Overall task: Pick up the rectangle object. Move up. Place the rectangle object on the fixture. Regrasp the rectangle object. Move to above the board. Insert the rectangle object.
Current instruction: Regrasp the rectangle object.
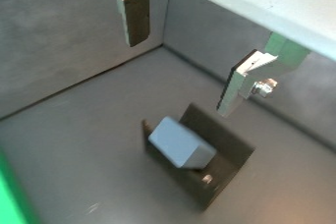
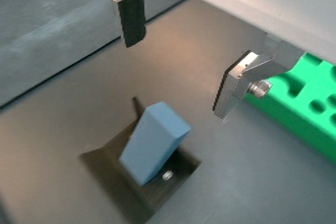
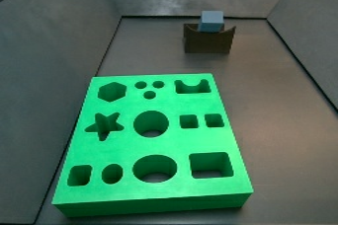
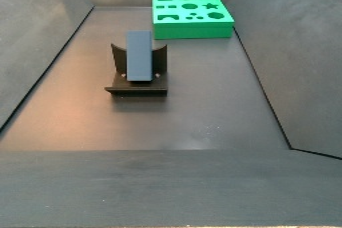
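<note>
The gripper grips the blue block by its raised end (image 3: 211, 17) next, so that the block's lower end stays free to enter the board's hole.
The light blue-grey rectangle object (image 1: 180, 141) (image 2: 155, 141) leans tilted in the notch of the dark fixture (image 1: 221, 167) (image 2: 112, 161). Nothing holds it. My gripper (image 1: 184, 73) (image 2: 178, 77) hangs open above the block and clear of it, with only bare floor between its fingers. In one side view the block (image 3: 211, 18) (image 4: 139, 54) rests on the fixture (image 3: 209, 39) (image 4: 134, 84) near the back wall, well away from the green board (image 3: 154, 140) (image 4: 191, 15).
Dark grey walls enclose the floor on all sides. The board's edge shows beside the right finger in a wrist view (image 2: 305, 95). A strip of green shows at the frame edge in a wrist view (image 1: 11, 198).
</note>
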You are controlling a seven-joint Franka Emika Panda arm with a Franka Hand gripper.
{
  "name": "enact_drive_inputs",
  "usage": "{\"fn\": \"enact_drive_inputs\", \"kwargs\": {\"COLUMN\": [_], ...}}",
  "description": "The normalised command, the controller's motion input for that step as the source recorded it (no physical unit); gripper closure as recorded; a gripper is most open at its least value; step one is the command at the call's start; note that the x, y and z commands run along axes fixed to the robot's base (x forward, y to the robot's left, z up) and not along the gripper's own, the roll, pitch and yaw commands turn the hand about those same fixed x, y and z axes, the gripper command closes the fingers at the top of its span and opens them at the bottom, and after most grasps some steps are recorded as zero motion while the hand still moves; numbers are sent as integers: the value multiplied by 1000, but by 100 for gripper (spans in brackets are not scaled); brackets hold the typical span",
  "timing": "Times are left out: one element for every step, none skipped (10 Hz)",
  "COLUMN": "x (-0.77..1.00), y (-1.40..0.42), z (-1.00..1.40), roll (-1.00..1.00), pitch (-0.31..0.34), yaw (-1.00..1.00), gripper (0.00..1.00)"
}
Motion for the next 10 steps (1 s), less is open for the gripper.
{"fn": "enact_drive_inputs", "kwargs": {"x": [-2,6,20,34,47,62,76,90,96,99], "y": [-17,-19,-22,-23,-25,-30,-29,-33,-35,-39], "z": [7,4,1,-9,-2,-2,-11,-12,-14,-12], "roll": [1000,1000,1000,1000,1000,1000,1000,1000,1000,1000], "pitch": [28,34,41,49,64,78,95,114,146,166], "yaw": [33,36,38,41,49,55,64,75,98,123], "gripper": [0,0,0,0,0,0,0,0,0,0]}}
